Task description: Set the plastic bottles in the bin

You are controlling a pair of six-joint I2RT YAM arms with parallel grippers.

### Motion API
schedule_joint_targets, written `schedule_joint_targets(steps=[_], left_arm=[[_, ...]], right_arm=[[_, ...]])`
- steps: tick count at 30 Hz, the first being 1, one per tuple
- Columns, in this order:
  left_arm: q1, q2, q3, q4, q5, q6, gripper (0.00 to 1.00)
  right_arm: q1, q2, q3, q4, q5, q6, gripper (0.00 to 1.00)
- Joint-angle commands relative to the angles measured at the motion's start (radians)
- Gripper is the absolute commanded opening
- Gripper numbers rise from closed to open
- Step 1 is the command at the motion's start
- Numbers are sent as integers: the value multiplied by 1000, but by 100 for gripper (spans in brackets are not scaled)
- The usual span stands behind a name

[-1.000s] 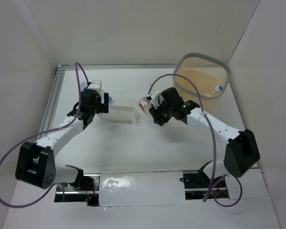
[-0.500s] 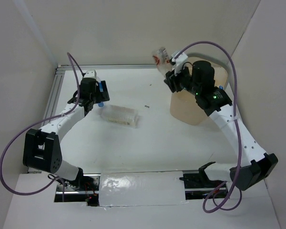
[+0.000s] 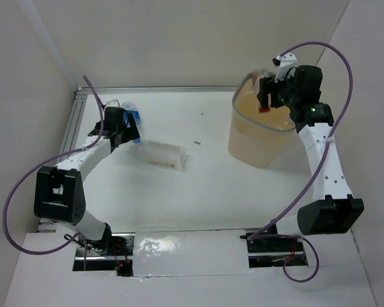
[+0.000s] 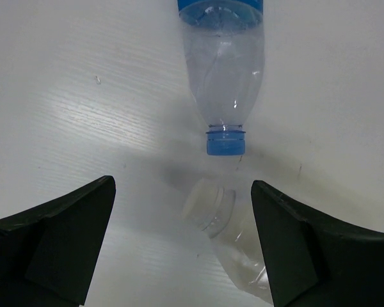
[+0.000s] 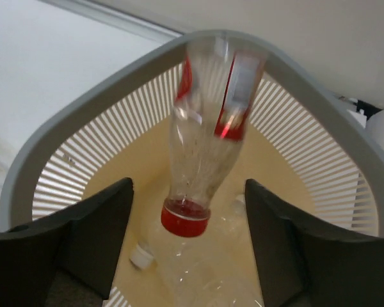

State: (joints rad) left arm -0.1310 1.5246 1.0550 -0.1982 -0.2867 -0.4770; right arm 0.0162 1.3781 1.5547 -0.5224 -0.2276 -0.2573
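Note:
I need to put the blue-capped bottle into the bin [image 3: 261, 142], so next I should grab it with my left gripper by its narrow neck [image 3: 137, 135] beside the cap. The bottle's body then stays free to go in.
My right gripper [image 3: 267, 96] hangs over the beige bin [image 3: 261, 142] with its jaws open. The red-capped, red-labelled bottle [image 5: 202, 150] is cap down between the open fingers, touching neither, inside the bin's grey rim [image 5: 48, 144]; it also shows from the top view [image 3: 264, 107]. Clear bottles [image 5: 211, 272] and a white cap [image 5: 141, 256] lie on the bin floor. My left gripper [image 4: 182, 192] is open, low over a white-capped clear bottle [image 4: 233, 233]. A blue-capped, blue-labelled bottle [image 4: 223, 77] lies just beyond it.
A clear plastic bottle [image 3: 160, 154] lies on its side on the white table, right of the left gripper [image 3: 123, 123]. An aluminium rail [image 3: 73, 128] runs along the table's left edge. White walls close the back and sides.
The right arm swung from the table's middle up and over the bin with the red-capped bottle, then opened. The left gripper moved toward the far left, over the blue-capped bottle.

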Motion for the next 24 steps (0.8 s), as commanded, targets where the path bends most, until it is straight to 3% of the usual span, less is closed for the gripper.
schedule_joint_targets(steps=[1,4,5,7,13,24], left_arm=[[2,40,28,-12,26,-6,100],[-8,65,39,-12,37,-6,100],[-9,77,48,-12,37,-6,100],[-9,88,48,-12,27,-6,100],[-18,129,57,22,-6,5,100],[-50,292,134,137,-83,-6,99]], right_arm=[[-27,-17,27,-65,-134,-25,79],[-36,-40,16,-65,-168,-39,87],[-36,-40,16,-65,-179,-39,94],[-47,-66,16,-65,-191,-39,96],[-85,-134,-44,-25,-329,-30,85],[-85,-238,-128,-65,-466,-20,83]])
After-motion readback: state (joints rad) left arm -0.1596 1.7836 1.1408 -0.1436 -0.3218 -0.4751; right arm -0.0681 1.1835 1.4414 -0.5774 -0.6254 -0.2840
